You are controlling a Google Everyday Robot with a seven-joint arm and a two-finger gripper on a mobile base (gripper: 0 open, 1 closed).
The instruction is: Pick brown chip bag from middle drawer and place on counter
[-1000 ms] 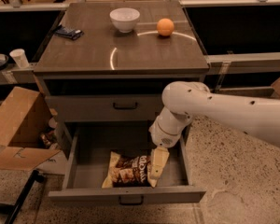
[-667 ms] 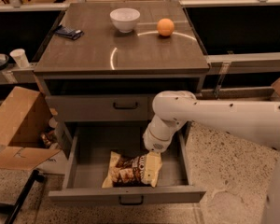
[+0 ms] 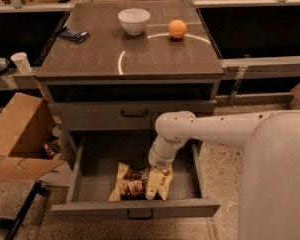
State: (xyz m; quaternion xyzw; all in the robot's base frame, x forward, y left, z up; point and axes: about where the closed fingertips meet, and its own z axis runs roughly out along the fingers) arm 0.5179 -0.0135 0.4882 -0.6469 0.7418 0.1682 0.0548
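Observation:
The brown chip bag (image 3: 132,181) lies flat across the drawer, so my gripper will pinch its crimped end next. Then the bag can be put on the counter.
The brown chip bag (image 3: 132,181) lies flat at the front of the open middle drawer (image 3: 135,209), slightly left of centre. My gripper (image 3: 157,184) reaches down into the drawer from the right and sits at the bag's right end, touching or just above it. The white arm (image 3: 215,129) crosses over the drawer's right side. The counter (image 3: 140,59) is above, with its pale curved ring line.
On the counter stand a white bowl (image 3: 134,20), an orange ball (image 3: 177,29) and a small dark flat packet (image 3: 74,34). The drawer front above (image 3: 135,115) is shut. A cardboard box (image 3: 17,134) sits on the floor at left, a paper cup (image 3: 21,61) behind it.
My arm has swung left and lowered, bringing the gripper from beside the bag's right edge onto its right end. The bag has not moved.

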